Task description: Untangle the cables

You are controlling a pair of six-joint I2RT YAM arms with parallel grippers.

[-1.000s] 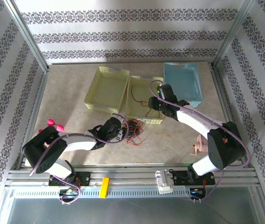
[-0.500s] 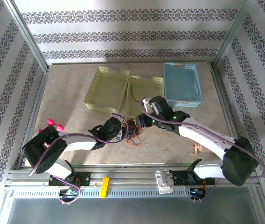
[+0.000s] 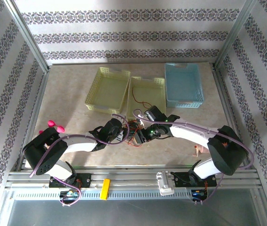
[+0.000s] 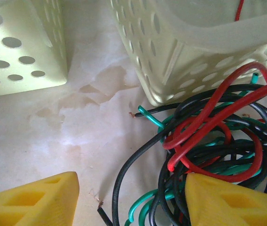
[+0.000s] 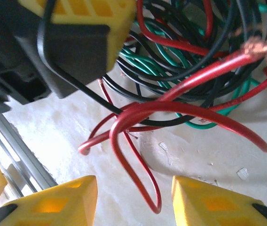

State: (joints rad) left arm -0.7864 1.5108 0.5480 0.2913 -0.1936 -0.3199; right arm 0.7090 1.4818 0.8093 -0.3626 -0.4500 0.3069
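Observation:
The red loop should be untangled alone so the black and green wires stay free, and the robot's right hand should next grab that loop at its protruding bend (image 5: 155,205).
The cables lie in one tangle (image 3: 136,132) of red, green and black wire on the table, in front of the middle basket. My left gripper (image 3: 124,134) is at the tangle's left side and is open. Its yellow fingers (image 4: 30,202) straddle a black wire (image 4: 124,174) and green wire ends (image 4: 140,209), with the red loops (image 4: 208,136) just beyond. My right gripper (image 3: 141,137) is at the tangle's right side, also open. A red loop (image 5: 140,181) hangs between its fingertips (image 5: 223,202) without touching them. A separate red wire (image 3: 145,104) lies in the middle basket.
Three baskets stand behind the tangle: a yellow one (image 3: 106,70) at left, a yellow middle one (image 3: 147,79) and a blue one (image 3: 184,102) at right. The middle basket's corner (image 4: 171,56) is close to the left fingers. A pink object (image 3: 199,149) lies near the right arm.
My right arm has swung from over the middle basket down and left to the tangle. The left arm has stayed put.

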